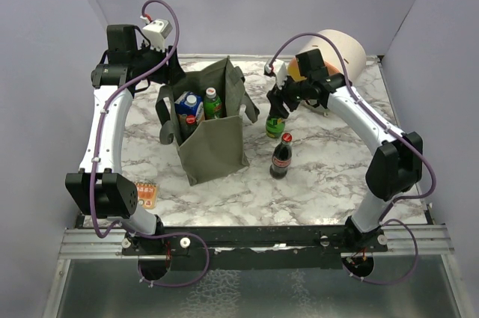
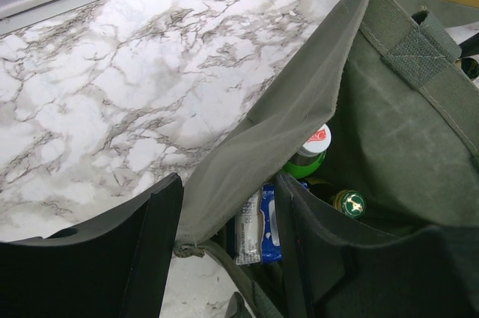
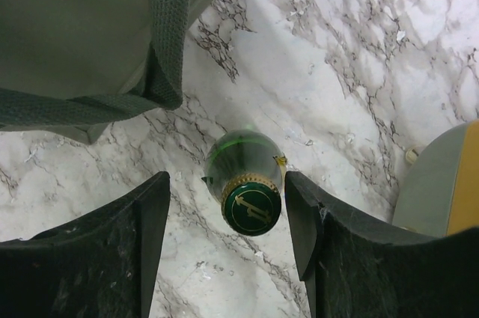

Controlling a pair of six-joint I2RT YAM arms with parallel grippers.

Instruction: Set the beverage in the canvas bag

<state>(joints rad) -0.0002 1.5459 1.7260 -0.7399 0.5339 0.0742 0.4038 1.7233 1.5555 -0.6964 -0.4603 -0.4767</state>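
Note:
My right gripper's fingers are too high along the bottle's neck in the right wrist view. My right gripper should move down first, then close on the bottle.
The olive-green canvas bag [image 1: 217, 142] stands upright mid-table with its mouth open. Inside it I see a blue carton [image 1: 187, 102] and a green bottle [image 1: 212, 102] with a white cap. My left gripper [image 1: 171, 86] is open and straddles the bag's left wall [image 2: 247, 138]: one finger [image 2: 142, 251] is outside and the other [image 2: 314, 251] is inside. A green glass beverage bottle [image 3: 243, 172] stands on the table to the right of the bag. My right gripper [image 3: 228, 187] is open around its neck, with a gap on each side. A cola bottle [image 1: 281, 157] stands just in front.
A cream-and-orange cylinder [image 1: 337, 52] lies at the back right, close behind the right wrist. A small orange snack packet [image 1: 146, 194] lies near the left arm's elbow. One bag handle [image 3: 168, 41] hangs close to the right gripper. Grey walls close in the marble table [image 1: 329, 176].

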